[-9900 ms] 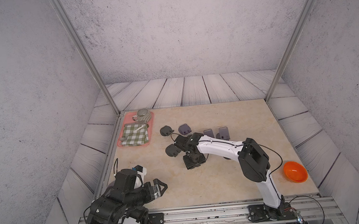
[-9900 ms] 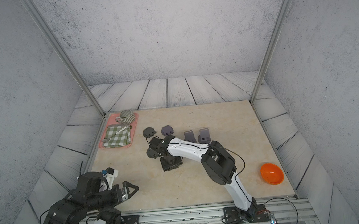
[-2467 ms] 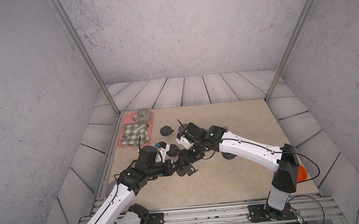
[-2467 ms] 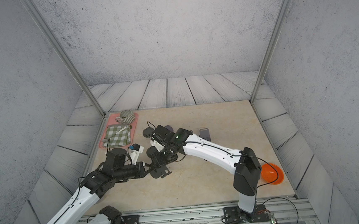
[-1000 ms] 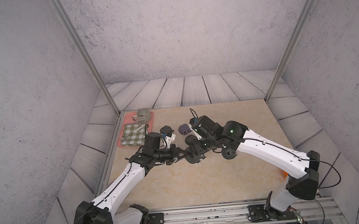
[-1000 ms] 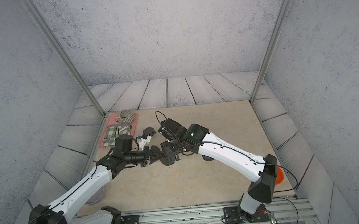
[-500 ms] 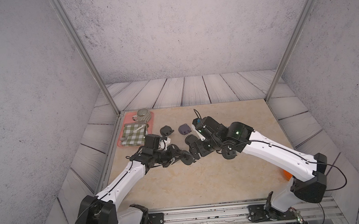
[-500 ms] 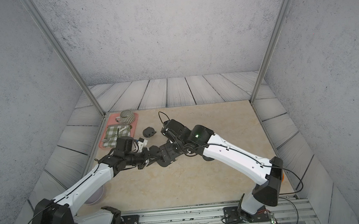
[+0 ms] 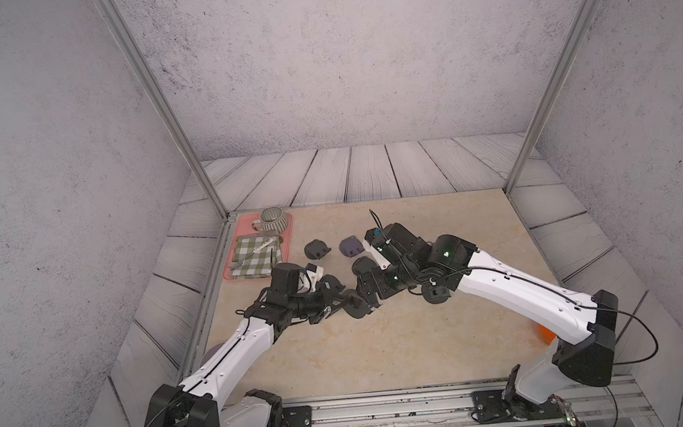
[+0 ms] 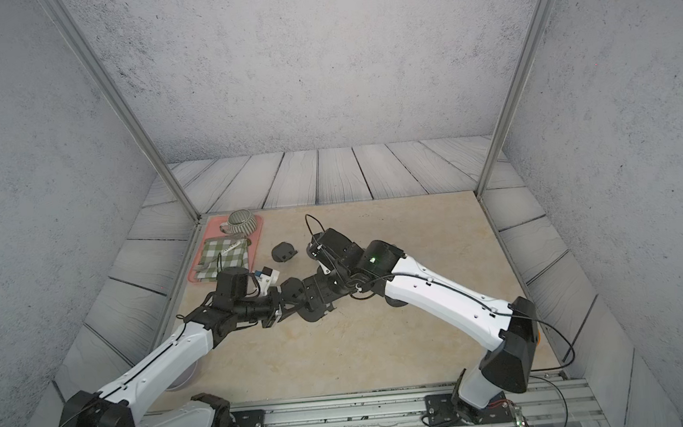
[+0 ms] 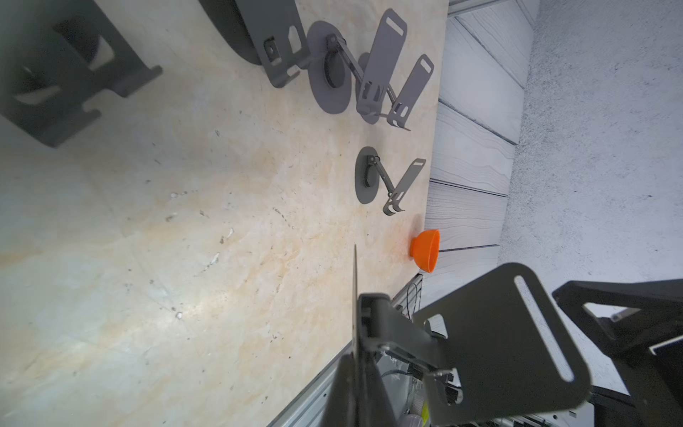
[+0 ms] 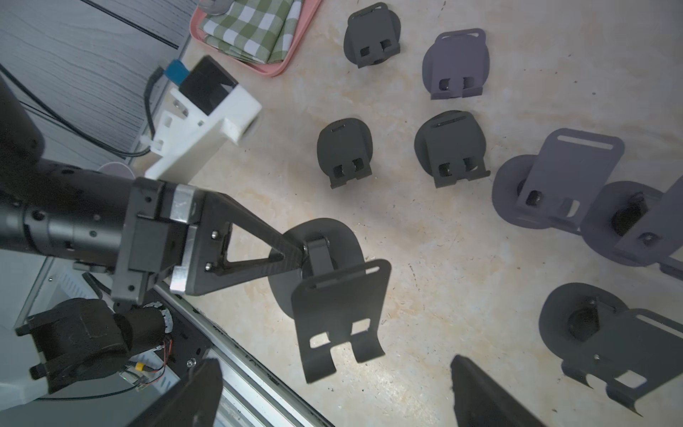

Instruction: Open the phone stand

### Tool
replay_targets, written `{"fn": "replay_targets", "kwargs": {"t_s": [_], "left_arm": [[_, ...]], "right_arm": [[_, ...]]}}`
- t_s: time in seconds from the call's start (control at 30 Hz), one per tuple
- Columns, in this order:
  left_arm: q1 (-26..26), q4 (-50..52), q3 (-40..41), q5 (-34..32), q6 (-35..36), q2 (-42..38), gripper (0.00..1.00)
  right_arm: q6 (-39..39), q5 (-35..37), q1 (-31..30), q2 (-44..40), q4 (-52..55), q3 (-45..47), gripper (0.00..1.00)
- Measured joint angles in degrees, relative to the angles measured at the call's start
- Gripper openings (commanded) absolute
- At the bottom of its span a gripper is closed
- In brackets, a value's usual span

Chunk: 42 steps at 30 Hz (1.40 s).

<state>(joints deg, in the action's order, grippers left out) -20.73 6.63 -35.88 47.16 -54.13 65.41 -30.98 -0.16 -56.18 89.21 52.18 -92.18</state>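
The right gripper grabs the black phone stand by the side edges of its slotted plate next, and the round base stays free for setting it upright.
The black phone stand is unfolded, its slotted plate swung up off its round base. My left gripper is shut on the rim of that base, which shows edge-on between its fingers in the left wrist view. In both top views the phone stand sits low over the table between the two arms. My right gripper stands wide open just short of the plate's slotted end, with nothing between its fingers. It also shows as the right gripper beside the stand.
Several other stands lie behind: folded ones and unfolded ones. A pink tray with a checked cloth and a striped cup is at back left. An orange bowl sits by the right edge.
My right gripper has opened, let go of the stand's plate and risen. My left gripper has closed on the base and has swung in toward the table's middle.
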Motion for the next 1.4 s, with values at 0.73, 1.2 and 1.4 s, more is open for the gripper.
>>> {"fn": "replay_targets", "kwargs": {"t_s": [0.73,1.2,1.4], "left_arm": [[-0.15,-23.69,8.28,7.23,-13.25,-3.93,0.0],[-0.39,-23.12,8.26,7.61,-13.53,-3.96,0.01],[-0.46,-17.31,5.64,7.23,-10.27,-4.02,0.83]], "right_arm": [[-0.79,-3.13,0.5,1.05,-4.83,2.27,0.85],[-0.17,-4.04,0.72,1.68,-5.2,2.23,0.54],[-0.17,-3.61,0.9,1.99,-3.87,1.57,0.54]]}}
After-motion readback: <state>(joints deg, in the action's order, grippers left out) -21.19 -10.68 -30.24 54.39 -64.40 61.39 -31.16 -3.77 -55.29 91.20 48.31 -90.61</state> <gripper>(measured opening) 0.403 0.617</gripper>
